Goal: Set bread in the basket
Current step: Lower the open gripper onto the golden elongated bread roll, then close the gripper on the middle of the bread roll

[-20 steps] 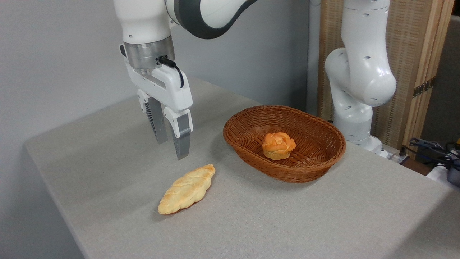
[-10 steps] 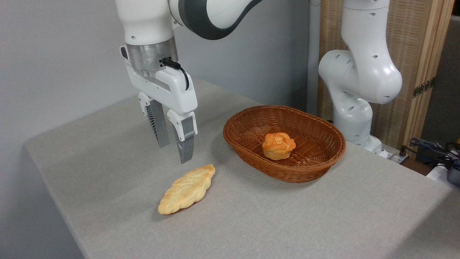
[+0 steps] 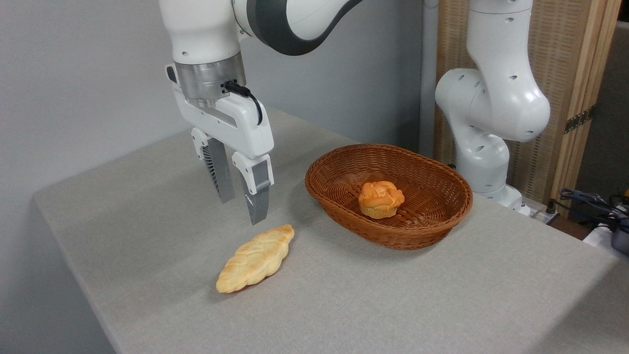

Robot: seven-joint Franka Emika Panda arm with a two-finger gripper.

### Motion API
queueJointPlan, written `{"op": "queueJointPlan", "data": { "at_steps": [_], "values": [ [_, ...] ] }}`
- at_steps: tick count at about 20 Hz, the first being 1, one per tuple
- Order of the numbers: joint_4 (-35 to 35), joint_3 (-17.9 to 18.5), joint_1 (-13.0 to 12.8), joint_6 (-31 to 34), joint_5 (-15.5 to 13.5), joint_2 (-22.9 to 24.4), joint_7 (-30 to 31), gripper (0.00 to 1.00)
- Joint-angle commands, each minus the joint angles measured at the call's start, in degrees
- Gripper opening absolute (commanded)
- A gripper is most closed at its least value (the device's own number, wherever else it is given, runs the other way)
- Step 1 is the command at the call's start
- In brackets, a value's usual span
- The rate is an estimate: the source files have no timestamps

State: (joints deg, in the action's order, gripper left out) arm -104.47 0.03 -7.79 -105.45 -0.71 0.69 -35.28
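Note:
My gripper grabs the pale braided loaf by its middle (image 3: 254, 258) next, so that the loaf goes into the basket (image 3: 432, 231).
The bread (image 3: 255, 258), a pale golden braided loaf with pointed ends, lies flat on the grey table in the front middle. My gripper (image 3: 243, 211) hangs above and just behind the loaf's far tip, open, with nothing between its fingers (image 3: 258, 196). The basket (image 3: 432, 231), an oval brown wicker one, stands on the table to the right of the loaf and apart from it.
A small round orange rose-shaped bun (image 3: 381, 198) sits inside the basket. The arm's white base (image 3: 486, 162) rises behind the basket at the right. Cables (image 3: 589, 201) lie off the table's far right. The table's edge (image 3: 73, 275) runs along the left.
The gripper has moved a little to the right and down toward the loaf's far tip. Its fingers stay open. The loaf, basket and bun have not moved.

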Motion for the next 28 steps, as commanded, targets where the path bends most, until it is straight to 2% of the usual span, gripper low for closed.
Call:
{"op": "queueJointPlan", "data": {
  "at_steps": [1, 5, 8, 13, 20, 28],
  "values": [
    [-0.1, -0.5, 0.7, 1.7, -1.1, -0.2, -0.2, 1.00],
    [-0.5, -0.5, 0.6, 1.7, -1.2, -2.6, -0.2, 1.00],
    [-0.5, -0.5, 0.7, 1.0, -3.9, -4.8, 0.3, 1.00],
    [-0.5, -0.1, 0.8, 0.8, -6.2, -7.4, 0.4, 1.00],
    [-0.4, 0.6, 0.9, -2.4, -5.7, -11.0, 0.0, 1.00],
    [-0.3, 0.7, 0.8, -2.9, -5.5, -12.3, -0.1, 1.00]
  ]
}}
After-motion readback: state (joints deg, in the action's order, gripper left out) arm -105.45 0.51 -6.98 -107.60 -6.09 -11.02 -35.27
